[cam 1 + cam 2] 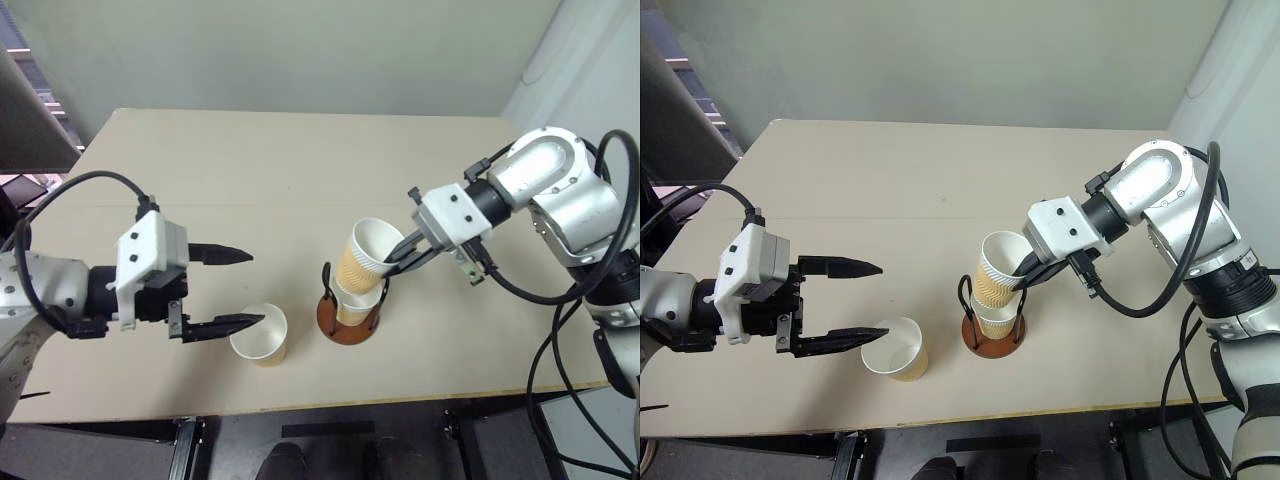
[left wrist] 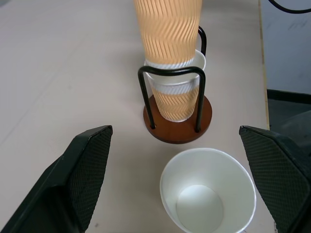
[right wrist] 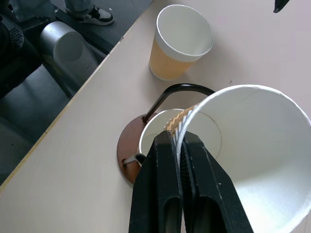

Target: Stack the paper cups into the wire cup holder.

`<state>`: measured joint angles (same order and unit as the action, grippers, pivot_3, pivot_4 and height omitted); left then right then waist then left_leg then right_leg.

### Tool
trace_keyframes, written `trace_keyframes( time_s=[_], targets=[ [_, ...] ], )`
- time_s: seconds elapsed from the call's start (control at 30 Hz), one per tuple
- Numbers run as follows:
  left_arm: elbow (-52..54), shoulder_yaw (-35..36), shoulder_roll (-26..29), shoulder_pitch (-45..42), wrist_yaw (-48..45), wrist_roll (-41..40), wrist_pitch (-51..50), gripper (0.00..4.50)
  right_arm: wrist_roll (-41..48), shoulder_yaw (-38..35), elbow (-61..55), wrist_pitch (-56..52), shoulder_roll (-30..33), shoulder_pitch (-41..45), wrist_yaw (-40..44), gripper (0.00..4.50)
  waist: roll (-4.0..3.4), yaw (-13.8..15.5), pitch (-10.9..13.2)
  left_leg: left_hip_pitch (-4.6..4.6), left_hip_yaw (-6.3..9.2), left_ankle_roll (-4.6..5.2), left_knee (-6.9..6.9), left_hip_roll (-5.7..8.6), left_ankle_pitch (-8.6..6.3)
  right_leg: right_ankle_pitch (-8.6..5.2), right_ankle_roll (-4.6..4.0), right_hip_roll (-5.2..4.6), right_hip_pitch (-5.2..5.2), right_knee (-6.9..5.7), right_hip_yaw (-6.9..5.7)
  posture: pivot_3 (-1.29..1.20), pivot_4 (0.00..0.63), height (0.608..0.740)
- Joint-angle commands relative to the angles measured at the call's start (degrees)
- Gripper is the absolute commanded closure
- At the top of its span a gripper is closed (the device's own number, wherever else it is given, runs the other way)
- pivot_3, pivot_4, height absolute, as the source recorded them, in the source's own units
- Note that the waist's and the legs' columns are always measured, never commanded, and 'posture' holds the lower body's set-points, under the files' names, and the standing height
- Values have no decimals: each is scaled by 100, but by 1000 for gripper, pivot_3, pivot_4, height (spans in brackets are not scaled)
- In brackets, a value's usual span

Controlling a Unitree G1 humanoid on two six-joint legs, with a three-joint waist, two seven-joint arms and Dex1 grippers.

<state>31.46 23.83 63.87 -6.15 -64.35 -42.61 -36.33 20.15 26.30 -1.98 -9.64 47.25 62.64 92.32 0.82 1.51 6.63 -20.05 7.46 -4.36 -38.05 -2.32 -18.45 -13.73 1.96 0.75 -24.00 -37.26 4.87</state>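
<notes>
The loose paper cup should be stacked into the wire cup holder (image 1: 348, 318), so my left gripper should next grab the cup by its rim.
The wire cup holder (image 1: 348, 318) stands near the table's front edge with one paper cup (image 1: 358, 306) seated in it. A second paper cup (image 1: 366, 258) hangs tilted just above that one, its base at the lower cup's mouth. My right gripper (image 1: 398, 262) is shut on the tilted cup's rim, one finger inside and one outside (image 3: 158, 194). A third paper cup (image 1: 261, 334) stands upright on the table left of the holder. My left gripper (image 1: 232, 290) is open, its fingertips on either side of that cup and above its rim.
The tan table (image 1: 260, 190) stretches far back behind the cups. Its front edge runs close below the holder and the loose cup. A black cable (image 1: 560, 300) hangs from my right arm off the table's right side.
</notes>
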Motion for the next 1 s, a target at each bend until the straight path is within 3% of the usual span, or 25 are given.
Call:
trace_keyframes(
  time_s=[0.03, 0.1, 0.2, 0.57, 0.67, 0.73, 0.8, 1.0],
  targets=[
    [78, 250, 11, 69, 17, 58, 102, 0, 81, -3, -77, 146, 92, 168, 18, 4462, 0, 0, 0, 0, 0, 0, 0, 0, 0, 0, 0, 0, 0, 0, 0, 0, 150, 740],
    [68, 276, 19, 97, 3, 70, 119, 0, 89, 25, -79, 167, 116, 175, 18, 4462, 0, 1, 0, 0, 0, 0, 0, -1, 0, 0, -1, 0, 0, 0, 0, 0, 150, 740],
    [72, 271, 13, 98, 4, 72, 132, 0, 69, 53, -65, 188, 108, 192, 18, 3875, 0, 1, 0, 0, 0, 0, 0, -1, 0, -1, -1, 0, 0, 0, 0, 0, 150, 740],
    [-113, 8, 109, -41, -104, 219, 267, 0, -22, -320, -93, -85, -41, 148, -32, 183, 0, 1, 0, 0, 1, -1, -1, -2, -1, -1, -2, 1, 0, -1, 0, 0, 150, 740],
    [-293, -314, 232, -123, -258, 501, 454, 0, 391, -855, 84, -525, -4, 106, -129, 64, 0, 14, 0, 0, 1, -1, -2, -1, 0, -1, -2, 0, 0, 0, 0, 0, 150, 740],
    [-478, -814, 319, -458, -302, 769, 539, 0, 1432, -1669, 43, -1169, 263, -176, -23, 64, 0, 59, 0, -2, 4, -1, -2, 1, 0, -3, -5, 0, 0, 2, 0, 0, 150, 740],
    [-639, -1253, 356, -798, -415, 977, 631, 0, 1920, -2286, -116, -1489, 476, -530, -3, 64, 3, 151, -2, -8, 13, -2, -2, 6, 0, -9, -16, -1, 2, 9, 0, 0, 150, 740],
    [-1218, -2307, 283, -1648, -813, 1674, 968, 0, 2298, -3106, -952, -2072, 914, -1397, -463, 64, 1, 138, -1, -3, 7, -7, 0, 8, -1, -11, -19, -2, 4, 13, 3, 0, 150, 740]
  ],
)
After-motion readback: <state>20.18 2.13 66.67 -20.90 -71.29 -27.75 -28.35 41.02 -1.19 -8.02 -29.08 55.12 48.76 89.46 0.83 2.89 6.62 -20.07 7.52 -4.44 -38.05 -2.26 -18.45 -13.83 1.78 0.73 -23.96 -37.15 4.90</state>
